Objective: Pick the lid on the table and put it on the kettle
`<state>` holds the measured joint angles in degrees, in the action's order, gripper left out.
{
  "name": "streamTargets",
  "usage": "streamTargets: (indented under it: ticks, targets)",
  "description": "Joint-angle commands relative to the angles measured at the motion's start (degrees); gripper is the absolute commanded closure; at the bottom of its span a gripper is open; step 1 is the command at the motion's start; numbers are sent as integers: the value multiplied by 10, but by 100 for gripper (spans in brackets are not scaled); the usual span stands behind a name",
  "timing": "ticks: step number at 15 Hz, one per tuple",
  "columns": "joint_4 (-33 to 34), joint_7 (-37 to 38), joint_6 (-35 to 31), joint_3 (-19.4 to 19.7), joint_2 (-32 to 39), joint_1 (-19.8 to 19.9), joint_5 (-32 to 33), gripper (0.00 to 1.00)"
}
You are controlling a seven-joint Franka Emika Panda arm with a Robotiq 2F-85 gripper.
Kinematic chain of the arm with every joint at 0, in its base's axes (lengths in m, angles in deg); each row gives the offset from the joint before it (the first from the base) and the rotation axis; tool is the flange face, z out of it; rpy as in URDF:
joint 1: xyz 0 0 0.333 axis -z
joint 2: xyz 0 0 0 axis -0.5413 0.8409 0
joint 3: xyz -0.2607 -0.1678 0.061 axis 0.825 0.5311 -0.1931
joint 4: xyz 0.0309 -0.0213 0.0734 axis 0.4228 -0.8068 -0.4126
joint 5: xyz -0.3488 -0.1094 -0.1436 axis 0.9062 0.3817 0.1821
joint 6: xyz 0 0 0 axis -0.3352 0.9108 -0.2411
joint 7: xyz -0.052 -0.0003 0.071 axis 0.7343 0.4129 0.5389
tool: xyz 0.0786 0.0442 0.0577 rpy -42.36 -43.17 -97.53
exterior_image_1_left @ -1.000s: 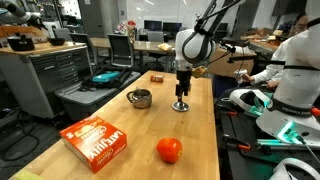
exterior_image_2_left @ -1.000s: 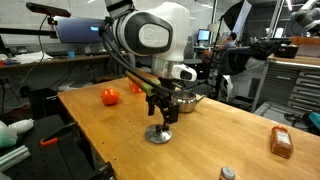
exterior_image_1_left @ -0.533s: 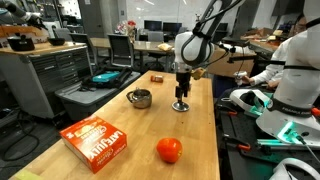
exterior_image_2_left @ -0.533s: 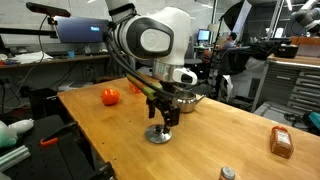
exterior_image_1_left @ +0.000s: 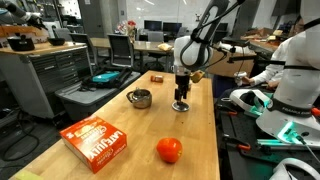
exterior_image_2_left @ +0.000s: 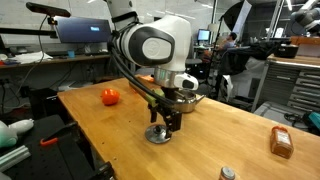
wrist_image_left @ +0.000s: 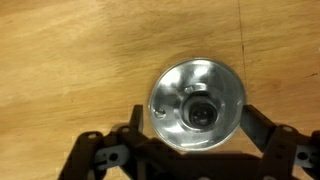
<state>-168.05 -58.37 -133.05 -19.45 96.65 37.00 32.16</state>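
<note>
I need to grip the lid by its dark centre knob with my gripper, so the lid's rim stays clear and level to put on the kettle (exterior_image_1_left: 140,98).
The lid (wrist_image_left: 197,103) is a flat round silver disc with a dark centre knob, lying on the wooden table; it also shows in both exterior views (exterior_image_1_left: 181,106) (exterior_image_2_left: 158,134). My gripper (wrist_image_left: 195,125) is open, lowered straight over the lid, one finger on each side of it, and also shows in both exterior views (exterior_image_1_left: 181,98) (exterior_image_2_left: 165,122). The kettle (exterior_image_1_left: 140,98) is a small squat silver pot standing a short way from the lid; in an exterior view the kettle (exterior_image_2_left: 187,99) is partly hidden behind my arm.
An orange-red ball (exterior_image_1_left: 169,150) (exterior_image_2_left: 110,96) and a red box (exterior_image_1_left: 97,140) lie near the table's end. A small brown block (exterior_image_1_left: 157,77) sits beyond the kettle. A spice jar (exterior_image_2_left: 281,141) and a small can (exterior_image_2_left: 227,173) lie at the table's other end.
My gripper has come down a little closer to the lid. The lid and the kettle have not moved.
</note>
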Motion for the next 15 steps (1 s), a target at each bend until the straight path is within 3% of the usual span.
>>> streamTargets:
  ticks: [1,9,10,11,15]
  targets:
    - [13,0,-13,-7,16,13,13,26]
    - [-4,-16,-16,-37,-20,18,-11,89]
    - [-6,-19,-16,-42,-25,20,-16,93]
    - [-9,-22,-15,-48,-30,21,-21,90]
    - [-12,-26,-4,-62,-51,22,-35,91]
